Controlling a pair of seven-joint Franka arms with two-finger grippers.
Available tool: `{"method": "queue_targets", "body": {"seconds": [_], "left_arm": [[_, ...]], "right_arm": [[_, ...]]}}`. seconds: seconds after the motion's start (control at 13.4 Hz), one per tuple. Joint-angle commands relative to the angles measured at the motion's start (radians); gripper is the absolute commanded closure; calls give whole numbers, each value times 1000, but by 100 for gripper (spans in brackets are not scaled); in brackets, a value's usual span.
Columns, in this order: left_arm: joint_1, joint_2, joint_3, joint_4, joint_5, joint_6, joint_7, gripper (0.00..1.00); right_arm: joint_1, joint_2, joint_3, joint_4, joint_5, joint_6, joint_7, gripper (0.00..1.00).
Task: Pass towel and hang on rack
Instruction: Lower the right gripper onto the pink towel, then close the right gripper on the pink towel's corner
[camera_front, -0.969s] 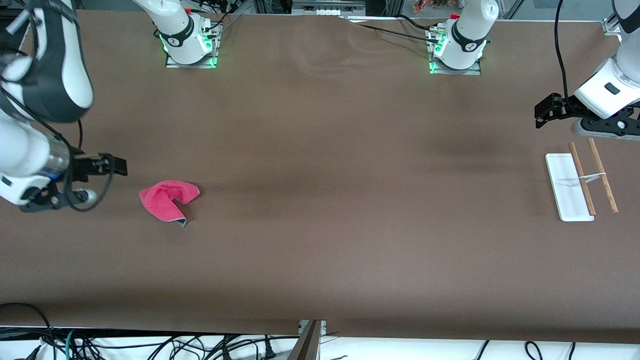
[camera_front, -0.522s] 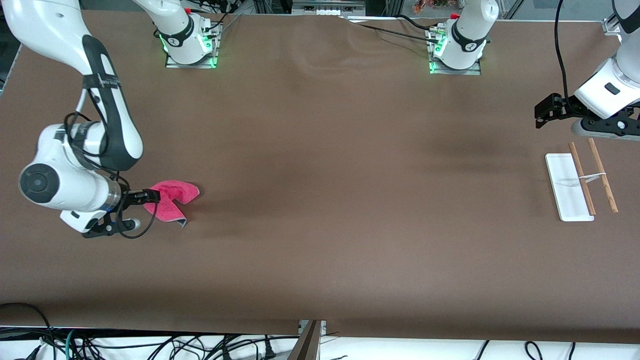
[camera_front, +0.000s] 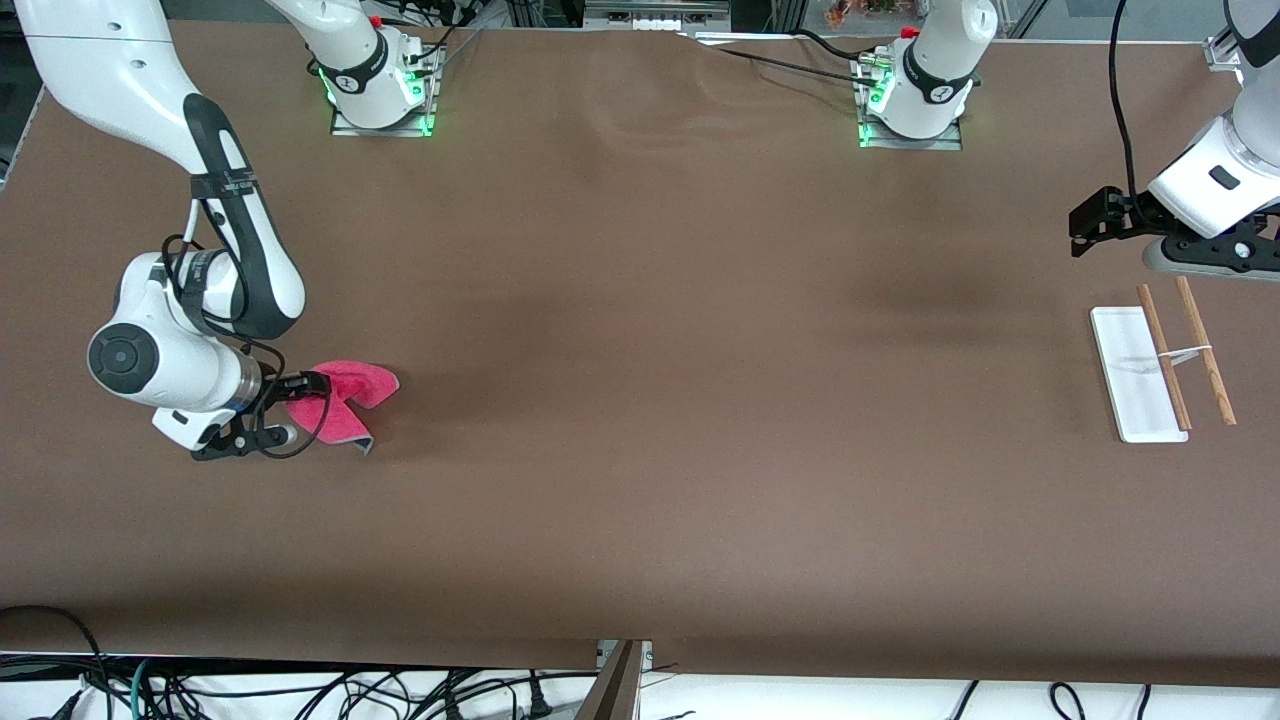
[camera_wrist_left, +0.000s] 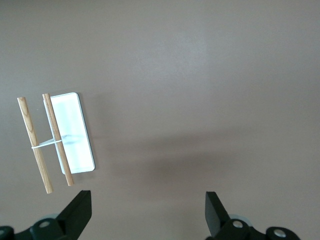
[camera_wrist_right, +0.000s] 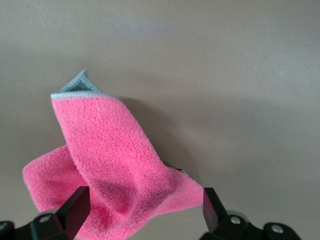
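The pink-red towel's grey-trimmed corner (camera_front: 365, 445) should stay free for the pass. My right gripper should next grab the towel by its bunched middle (camera_front: 308, 412).
The pink-red towel (camera_front: 345, 400) lies crumpled on the brown table toward the right arm's end. It also shows in the right wrist view (camera_wrist_right: 110, 160), with its grey trim at one corner. My right gripper (camera_front: 305, 392) is open and low at the towel's edge, its jaws astride part of the cloth. The rack (camera_front: 1160, 365) stands toward the left arm's end: white base, two brown rods, a thin white crosspiece. It also shows in the left wrist view (camera_wrist_left: 57, 140). My left gripper (camera_front: 1085, 225) is open and empty, waiting in the air beside the rack.
The brown table (camera_front: 640, 400) is bare between the towel and the rack. The two arm bases (camera_front: 380, 85) stand along the edge farthest from the front camera. Cables hang below the near edge.
My right arm has come down to the towel, its open jaws now at the cloth's edge. The left arm has not moved.
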Motion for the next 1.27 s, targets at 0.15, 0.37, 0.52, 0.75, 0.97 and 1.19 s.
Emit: {"method": "queue_targets", "body": {"seconds": [0.15, 0.37, 0.52, 0.75, 0.97, 1.19], "left_arm": [[8, 15, -3, 35, -24, -27, 21, 0], [8, 15, -3, 33, -24, -27, 21, 0], [8, 13, -4, 35, -24, -27, 21, 0], [8, 15, -3, 33, -24, -27, 21, 0], [8, 15, -3, 35, -24, -27, 24, 0], [0, 16, -4, 35, -24, -41, 52, 0]], "right_arm": [[-2, -10, 0, -75, 5, 78, -15, 57], [1, -9, 1, -78, 5, 71, -11, 100], [4, -14, 4, -67, 9, 71, -8, 100], [4, -30, 47, -17, 10, 17, -8, 100], [7, -37, 117, 165, 56, -195, -3, 100], [8, -38, 188, 328, 110, -350, -1, 100]]}}
